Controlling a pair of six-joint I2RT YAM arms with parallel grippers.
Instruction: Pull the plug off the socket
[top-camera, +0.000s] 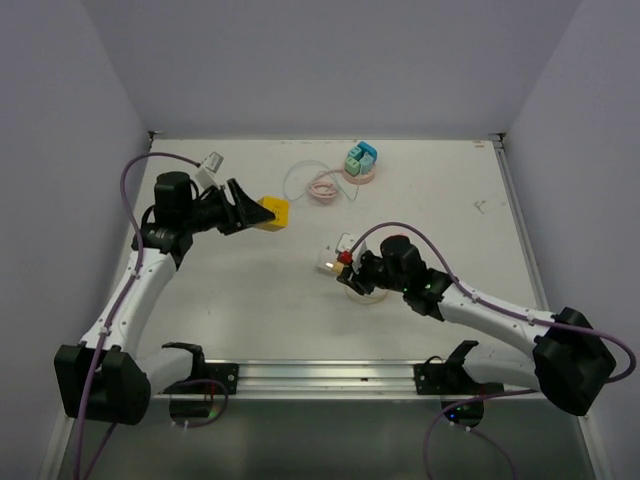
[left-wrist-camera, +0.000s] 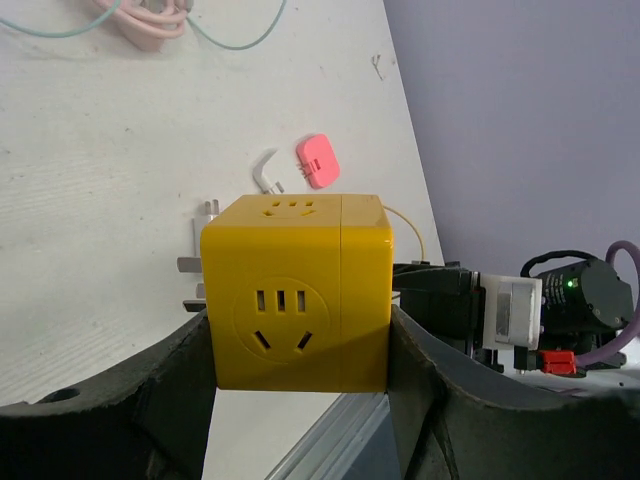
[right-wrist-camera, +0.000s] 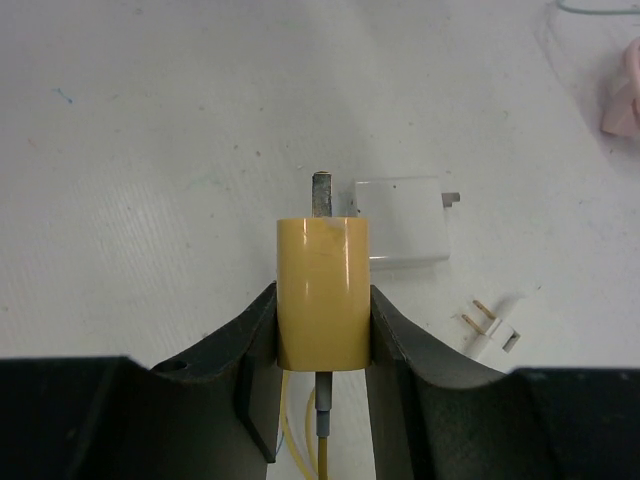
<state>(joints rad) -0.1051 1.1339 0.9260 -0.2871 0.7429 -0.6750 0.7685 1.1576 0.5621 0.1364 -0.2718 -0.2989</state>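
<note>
The plug hangs well above the table, close over the white adapter's side, and would drop against the adapter, so my right gripper should keep holding it. It needs to lower the plug about 8 cm and move it about 5 cm outward first, then let go.
My left gripper (top-camera: 258, 213) is shut on a yellow cube socket (top-camera: 270, 211) and holds it above the table's left half. In the left wrist view the cube (left-wrist-camera: 295, 300) sits squarely between the jaws of that gripper (left-wrist-camera: 300, 345), its empty outlets facing the camera. My right gripper (top-camera: 338, 264) is shut on a yellow plug (top-camera: 327, 265) near the table's middle, well apart from the cube. In the right wrist view the plug (right-wrist-camera: 322, 290) stands between the fingers of that gripper (right-wrist-camera: 322, 305). A bare metal prong (right-wrist-camera: 322, 194) points away and a yellow cord (right-wrist-camera: 300, 430) hangs below.
A white adapter (right-wrist-camera: 400, 220) and a small white two-prong plug (right-wrist-camera: 487, 330) lie on the table beyond my right gripper. A teal socket on a pink base (top-camera: 360, 160) and a coiled pink cable (top-camera: 322, 187) sit at the back. A pink plug (left-wrist-camera: 318, 160) lies to the right of the cube, near my right gripper.
</note>
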